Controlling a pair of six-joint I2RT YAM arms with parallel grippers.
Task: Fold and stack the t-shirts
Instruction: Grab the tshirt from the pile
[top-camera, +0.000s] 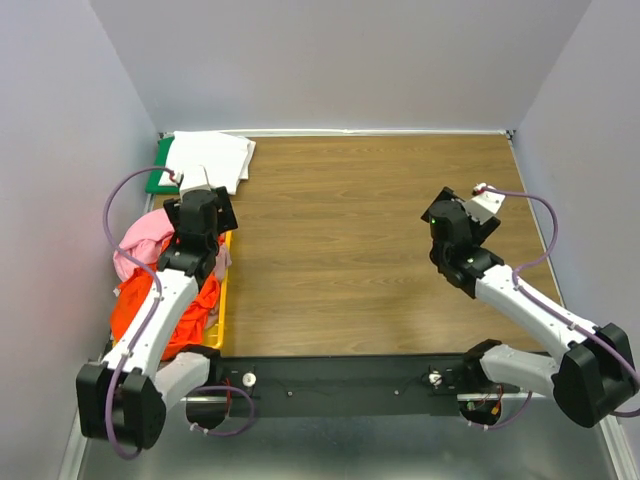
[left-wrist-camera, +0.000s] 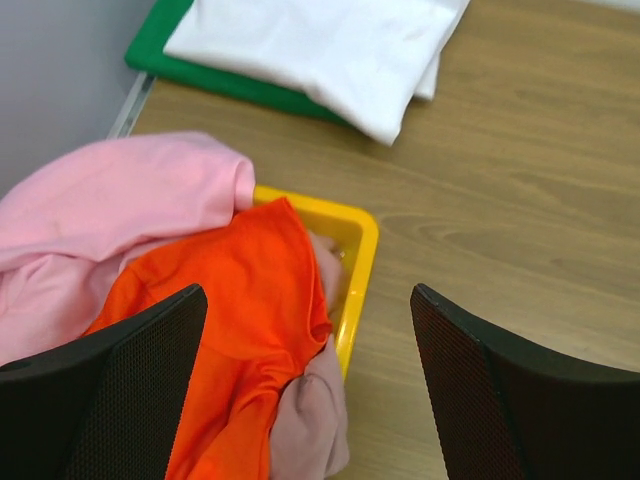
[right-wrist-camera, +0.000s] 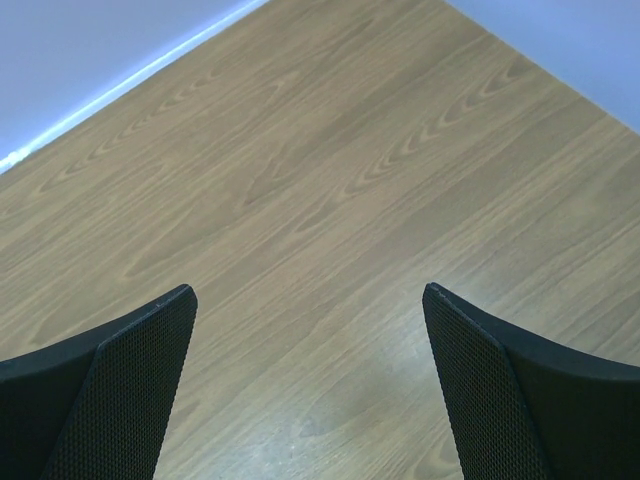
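My left gripper is to grab the orange shirt (left-wrist-camera: 240, 330) next by its hem edge near the yellow bin's far corner. Then it can pull the shirt out for folding.
A folded white t-shirt (top-camera: 210, 158) lies on the green board (top-camera: 160, 175) at the back left; it also shows in the left wrist view (left-wrist-camera: 320, 50). A bright orange shirt (left-wrist-camera: 240, 330), a light pink shirt (left-wrist-camera: 110, 215) and a dusty mauve-pink shirt (left-wrist-camera: 310, 410) lie crumpled in the yellow bin (left-wrist-camera: 362, 262). My left gripper (left-wrist-camera: 310, 390) is open and empty above the bin's far right corner. My right gripper (right-wrist-camera: 310, 390) is open and empty above bare wood at the right.
The yellow bin (top-camera: 222, 300) stands along the table's left edge, with the orange shirt (top-camera: 160, 310) and the pink shirt (top-camera: 140, 240) heaped in it. Grey walls enclose the wooden table (top-camera: 350, 240) on three sides. A black rail runs along the near edge.
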